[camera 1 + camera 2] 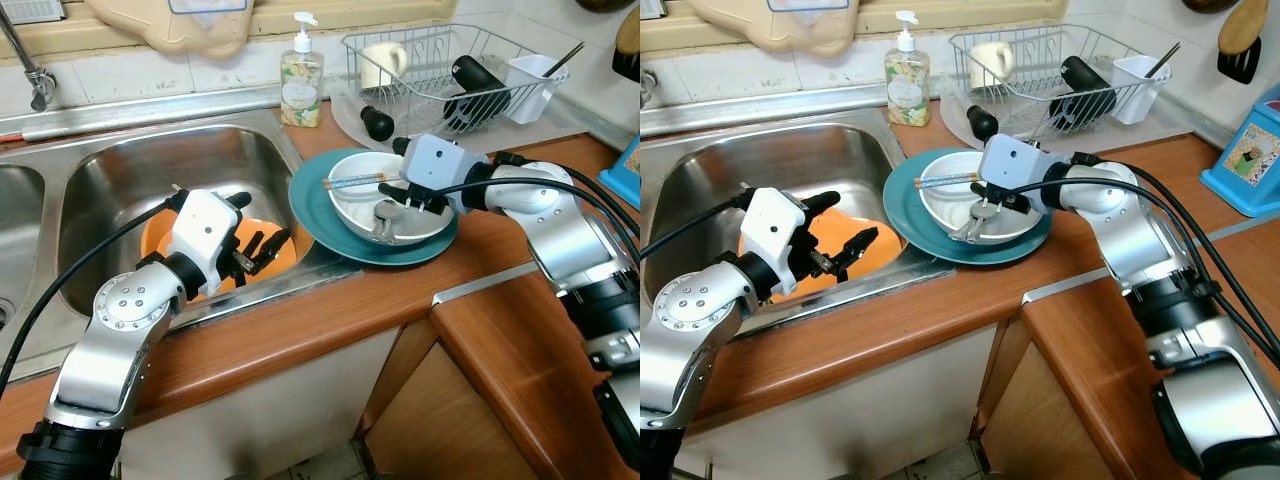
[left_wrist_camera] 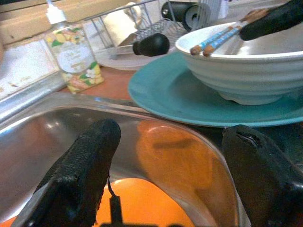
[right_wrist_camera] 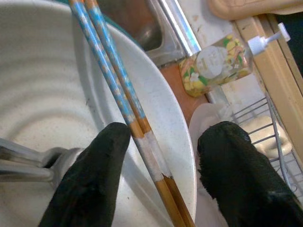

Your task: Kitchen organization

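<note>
I will reach for the chopsticks with my right gripper and grab their wooden-and-silver lower section [image 3: 154, 156]. Then I can empty the white bowl [image 3: 57, 94] for the sink.
A white bowl [image 1: 350, 208] sits on a teal plate [image 1: 310, 205] on the wooden counter beside the sink. A pair of blue-and-wood chopsticks [image 3: 111, 78] lies across the bowl's rim, and metal spoons [image 1: 384, 215] rest inside it. My right gripper [image 3: 163, 142] hovers over the bowl, open, with one finger on either side of the chopsticks. An orange plate [image 1: 158, 242] lies in the steel sink basin [image 1: 130, 165]. Just above its right edge, near the sink's front wall, my left gripper [image 1: 845, 225] is open and holds nothing.
A soap bottle [image 1: 301, 80] stands behind the sink. At the back right, a wire dish rack [image 1: 450, 60] holds a cup, a black bottle and a white utensil holder. A black-knobbed item [image 1: 377, 122] lies near the plate. A blue box [image 1: 1250, 160] stands far right.
</note>
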You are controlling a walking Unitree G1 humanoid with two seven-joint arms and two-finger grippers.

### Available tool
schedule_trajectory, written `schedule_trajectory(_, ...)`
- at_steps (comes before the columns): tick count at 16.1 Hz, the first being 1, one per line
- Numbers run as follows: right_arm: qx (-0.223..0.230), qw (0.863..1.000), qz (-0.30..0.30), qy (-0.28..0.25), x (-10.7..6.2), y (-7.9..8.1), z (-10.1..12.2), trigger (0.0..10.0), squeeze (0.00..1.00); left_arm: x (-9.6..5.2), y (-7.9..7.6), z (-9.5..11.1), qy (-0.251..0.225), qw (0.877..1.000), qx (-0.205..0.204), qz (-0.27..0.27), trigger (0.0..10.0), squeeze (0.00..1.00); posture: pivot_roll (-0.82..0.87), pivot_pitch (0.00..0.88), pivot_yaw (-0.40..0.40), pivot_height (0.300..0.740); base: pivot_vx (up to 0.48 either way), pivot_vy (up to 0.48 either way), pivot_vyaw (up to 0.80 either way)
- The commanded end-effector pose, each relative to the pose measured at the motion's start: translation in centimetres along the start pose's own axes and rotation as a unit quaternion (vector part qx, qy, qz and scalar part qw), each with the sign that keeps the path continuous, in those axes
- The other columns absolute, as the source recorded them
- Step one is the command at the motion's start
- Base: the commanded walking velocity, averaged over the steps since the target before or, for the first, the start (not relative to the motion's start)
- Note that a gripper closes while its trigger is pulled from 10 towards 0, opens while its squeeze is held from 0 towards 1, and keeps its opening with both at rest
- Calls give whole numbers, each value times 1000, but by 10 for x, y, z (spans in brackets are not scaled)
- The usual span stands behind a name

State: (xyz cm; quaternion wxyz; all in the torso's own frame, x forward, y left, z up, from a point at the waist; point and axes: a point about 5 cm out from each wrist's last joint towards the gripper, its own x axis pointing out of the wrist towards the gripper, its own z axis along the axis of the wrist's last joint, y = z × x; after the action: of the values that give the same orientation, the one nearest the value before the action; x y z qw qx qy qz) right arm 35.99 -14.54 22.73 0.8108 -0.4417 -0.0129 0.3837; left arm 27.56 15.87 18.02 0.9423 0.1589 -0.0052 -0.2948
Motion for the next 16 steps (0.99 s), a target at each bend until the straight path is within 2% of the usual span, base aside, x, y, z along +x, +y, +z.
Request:
schedule_trajectory(1, -15, 1000, 9, 2, 2, -2, 2, 0, 0, 1, -4, 3, 0, 1000, 8, -15, 10000, 0, -115, 0, -13, 740, 0, 0, 0)
schedule_trajectory(4, -35, 998, 31, 31, 9, 1, -8, 0, 0, 1, -5, 3, 2, 1000, 11, -20, 10000, 0, -106, 0, -22, 740, 0, 0, 0)
schedule_trajectory(8, -42, 998, 36, 38, 12, 2, -11, 0, 0, -1, -7, 2, 8, 1000, 16, -26, 10000, 0, -99, 0, -27, 740, 0, 0, 0)
schedule_trajectory(16, -44, 998, 29, 24, 19, 3, -10, 0, 0, 0, -7, 3, 4, 999, 31, -33, 10000, 0, -97, 0, -23, 740, 0, 0, 0)
